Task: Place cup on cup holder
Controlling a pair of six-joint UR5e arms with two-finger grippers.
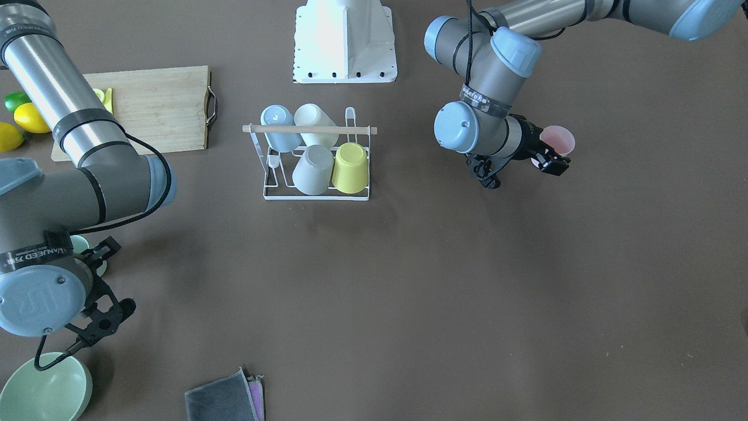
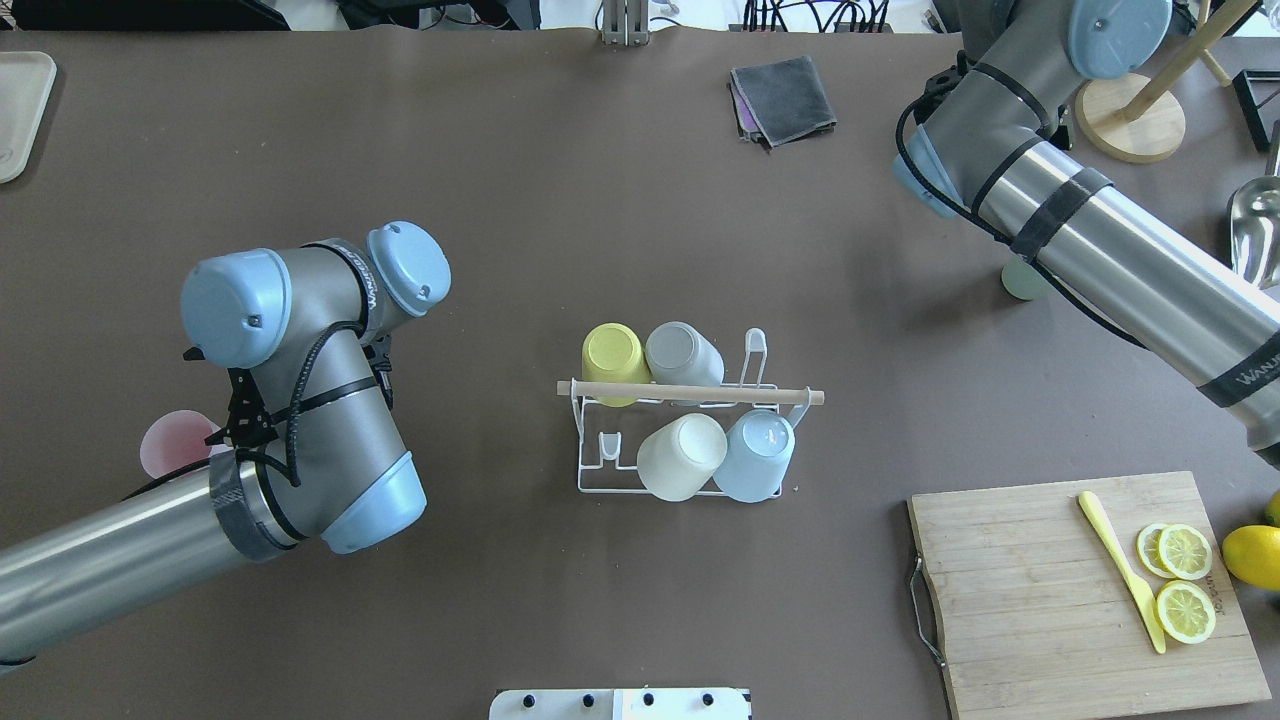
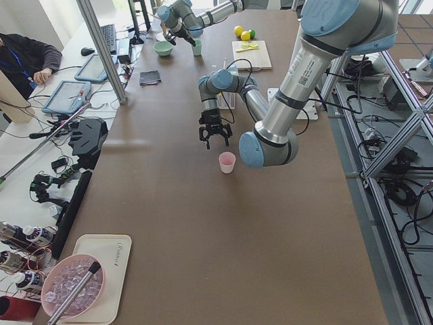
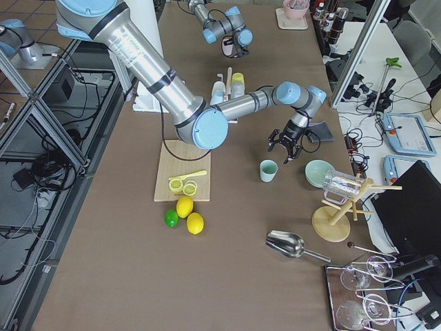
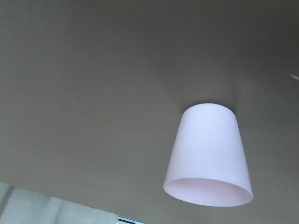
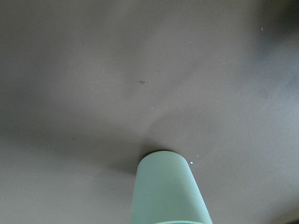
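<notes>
Next, my left gripper picks up the pink cup by its tapered body [image 1: 557,142] to set it bottom-up on the cup holder [image 1: 315,197].
The cup holder [image 1: 315,197] is a white wire rack with a wooden rod handle [image 2: 690,392] at the table's middle. It holds a blue, a cream, a grey and a yellow cup upside down. A pink cup [image 1: 558,140] stands upright on the table beside my left gripper [image 1: 519,169], which is open and empty above the table; the cup also shows in the left wrist view [image 5: 209,156]. A pale green cup [image 2: 1022,280] stands upright by my right gripper [image 1: 111,280], which is open and empty; the right wrist view shows this cup [image 6: 168,191] just below.
A wooden cutting board [image 2: 1040,590] carries lemon slices and a yellow knife, with lemons [image 1: 29,117] and a lime beside it. A green bowl [image 1: 44,389] and a folded grey cloth [image 1: 225,397] lie near the table's front edge. The white robot base [image 1: 345,41] stands behind the rack.
</notes>
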